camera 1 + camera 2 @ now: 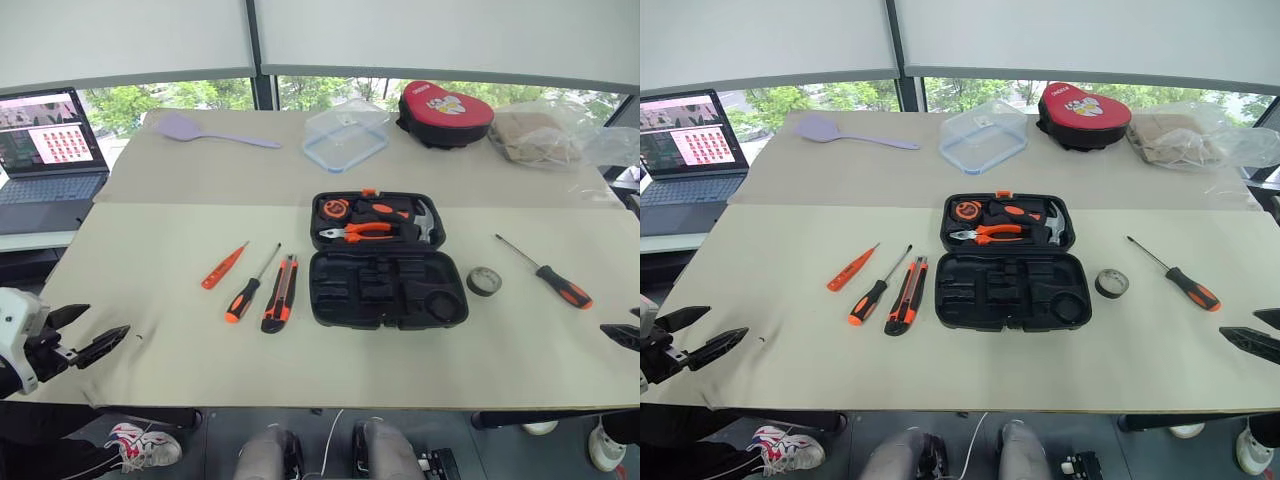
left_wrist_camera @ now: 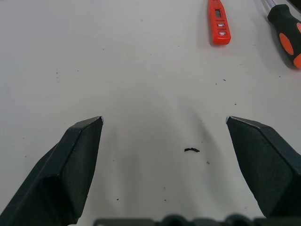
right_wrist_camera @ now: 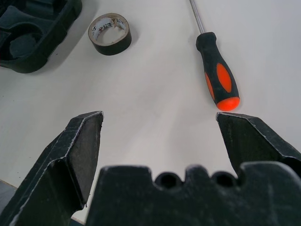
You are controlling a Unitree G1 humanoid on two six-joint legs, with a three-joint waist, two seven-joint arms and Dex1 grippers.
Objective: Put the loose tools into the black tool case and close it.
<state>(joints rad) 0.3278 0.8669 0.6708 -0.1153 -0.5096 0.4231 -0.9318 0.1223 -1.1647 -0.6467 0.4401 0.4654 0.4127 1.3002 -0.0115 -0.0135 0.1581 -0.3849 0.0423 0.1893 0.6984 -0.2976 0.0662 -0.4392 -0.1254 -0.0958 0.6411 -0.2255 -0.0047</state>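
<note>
My left gripper should grab the black-and-orange screwdriver by its thick handle (image 1: 241, 300) next, because the screwdriver's slim steel shaft (image 1: 268, 262) ends in a tip.
The black tool case (image 1: 385, 292) lies open at the table's middle, its near half showing bare recesses. To its left lie a slim orange voltage tester (image 1: 224, 266), a black-and-orange screwdriver (image 1: 249, 288) and an orange-black utility knife (image 1: 281, 293). To its right sit a small grey tape roll (image 1: 484, 281) and a second black-and-orange screwdriver (image 1: 548, 273). My left gripper (image 1: 105, 322) hovers open at the near left edge, well short of the orange voltage tester (image 2: 218, 23). At the near right edge my right gripper (image 1: 1240, 324) is open and points toward the screwdriver (image 3: 217, 75) and the tape roll (image 3: 110, 34).
The case's far half holds orange-handled pliers (image 1: 358, 232) and a hammer (image 1: 425, 220). At the back stand a clear container (image 1: 345, 135), a purple spatula (image 1: 205, 130), a red-and-black pouch (image 1: 445, 113) and a plastic bag (image 1: 550, 135). A laptop (image 1: 45, 150) sits far left.
</note>
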